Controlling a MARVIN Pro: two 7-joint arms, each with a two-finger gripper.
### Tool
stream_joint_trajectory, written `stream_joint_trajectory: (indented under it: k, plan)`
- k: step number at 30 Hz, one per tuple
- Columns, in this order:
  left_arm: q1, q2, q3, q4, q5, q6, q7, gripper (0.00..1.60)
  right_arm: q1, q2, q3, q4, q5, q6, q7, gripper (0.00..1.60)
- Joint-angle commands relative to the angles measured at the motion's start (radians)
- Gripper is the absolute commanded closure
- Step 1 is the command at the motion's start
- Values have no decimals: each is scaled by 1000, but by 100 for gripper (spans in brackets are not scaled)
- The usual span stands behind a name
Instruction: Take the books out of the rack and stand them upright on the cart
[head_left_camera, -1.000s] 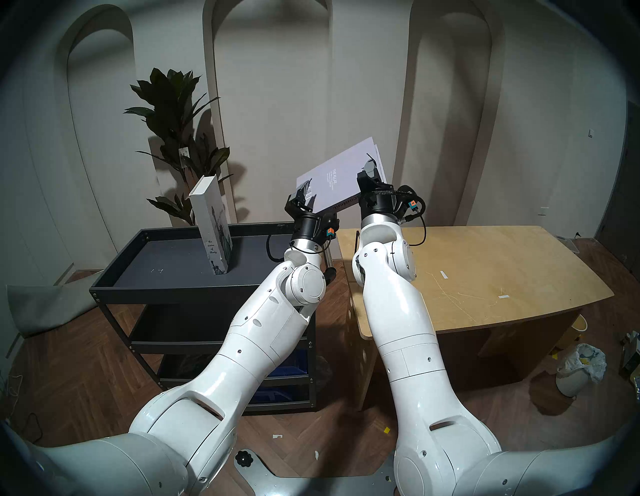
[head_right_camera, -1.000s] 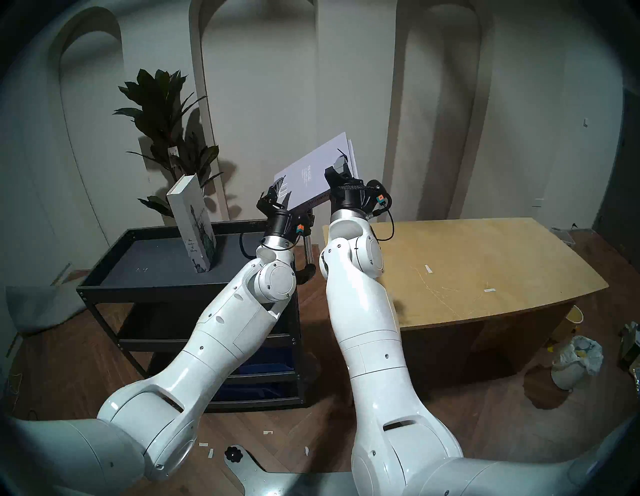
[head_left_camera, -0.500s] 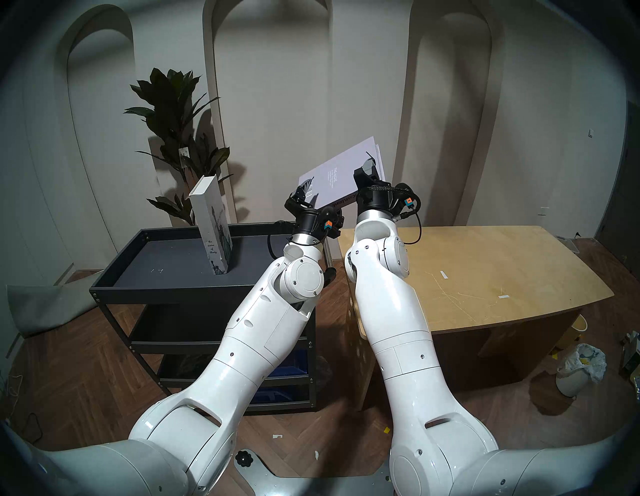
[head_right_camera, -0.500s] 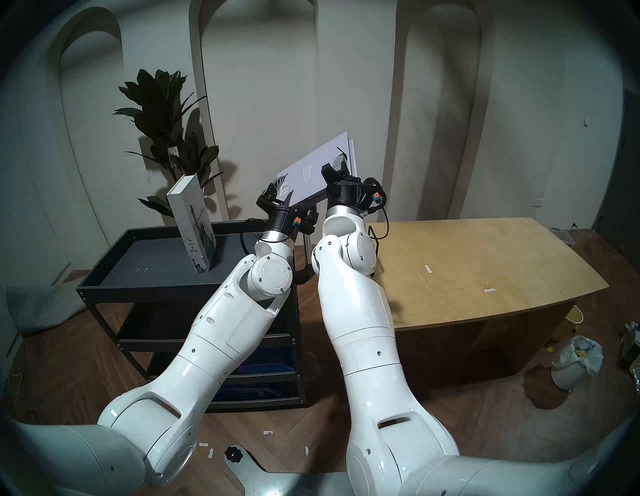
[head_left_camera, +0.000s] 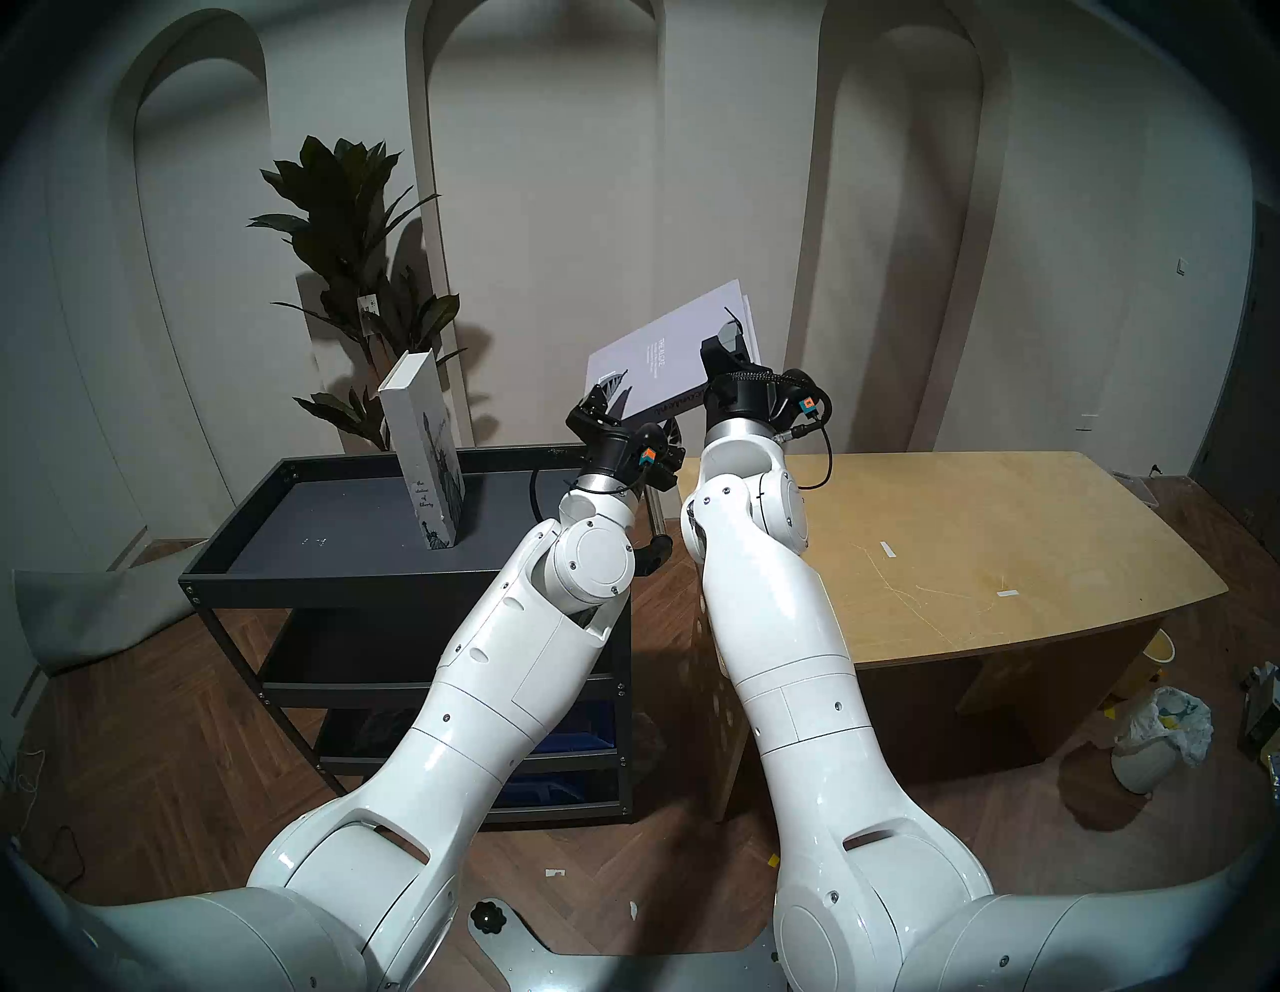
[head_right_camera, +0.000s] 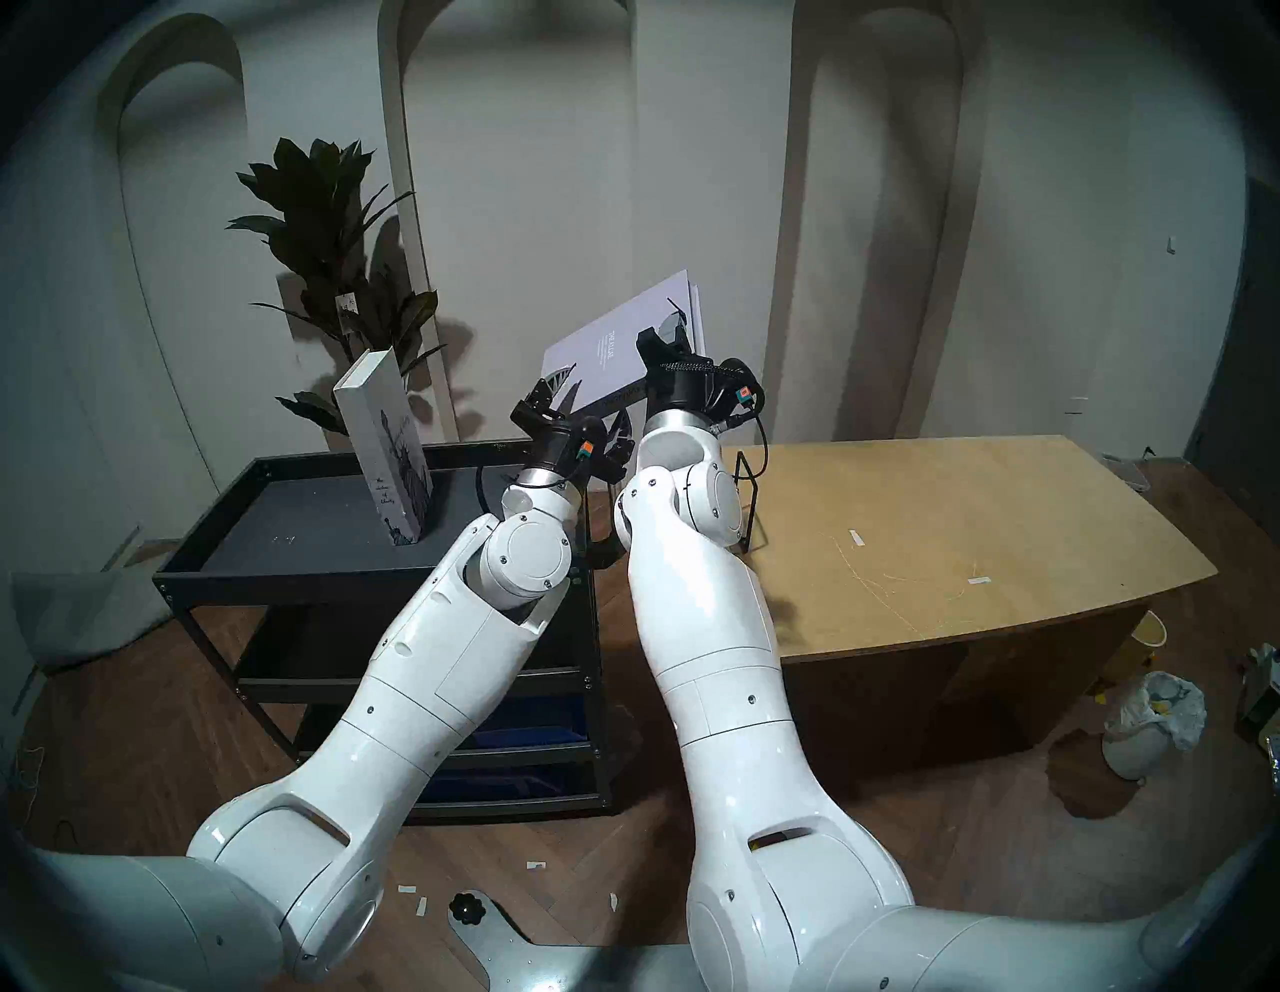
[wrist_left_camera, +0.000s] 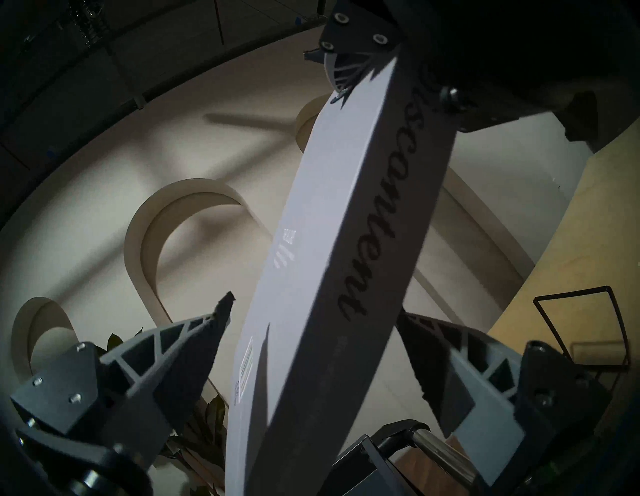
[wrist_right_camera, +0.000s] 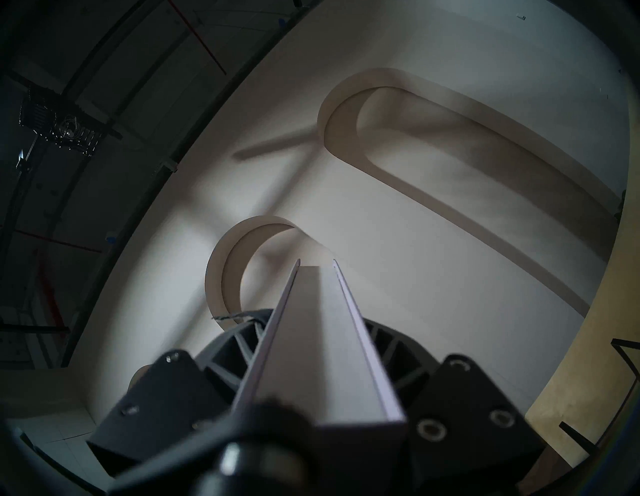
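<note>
The book's upper end is covered by my right gripper, so my left gripper should next grab the book by the free lower end of its spine (head_left_camera: 638, 410).
My right gripper (head_left_camera: 726, 341) is shut on the pale grey-lavender book (head_left_camera: 663, 360), which hangs tilted in the air above the gap between cart and table. "Discontent" reads along the spine of this book (wrist_left_camera: 346, 242). My left gripper (head_left_camera: 601, 393) is open, one finger on either side of the book's lower left end, with a gap showing at the near finger. The thick white book (head_left_camera: 422, 450) stands upright on the top tray of the black cart (head_left_camera: 332, 575). The thin black wire rack (head_right_camera: 753, 506) stands on the table behind my right arm, with no book in it (wrist_left_camera: 571, 292).
A light wooden table (head_left_camera: 970, 526) fills the right side. The cart's steel handle (head_left_camera: 654, 512) sits between cart and table, under my left wrist. A tall potted plant (head_left_camera: 346, 228) stands behind the cart. A lined bin (head_left_camera: 1150, 748) is on the floor at right.
Both arms have shifted a little to the left, carrying the lavender book with them. The left gripper stays open at the book's lower end. The rack now shows past my right arm.
</note>
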Motion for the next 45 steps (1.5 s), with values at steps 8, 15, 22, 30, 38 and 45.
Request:
stream_joint_trajectory:
  k: [8,15,22,30,38,45]
  plan:
    - [-23,4,2,-24,-5,1,-31,73,32,-9,-5,-3,12,-6,3,160]
    - [-24,8,1,-19,-3,0,-32,157,38,-6,-8,5,12,-6,-9,160]
    - [-9,-4,-25,-37,-50,19,-64,160,42,-2,-23,12,-28,-26,-30,145]
    - [-6,-12,-54,-38,-108,60,-114,160,30,9,-53,-30,-89,-54,-25,0]
    - [-8,-15,-83,-21,-144,106,-138,160,8,22,-57,-109,-89,-45,-17,0]
    - [-14,-30,-148,-4,-226,156,-174,160,-7,39,-47,-208,-112,-63,-32,0]
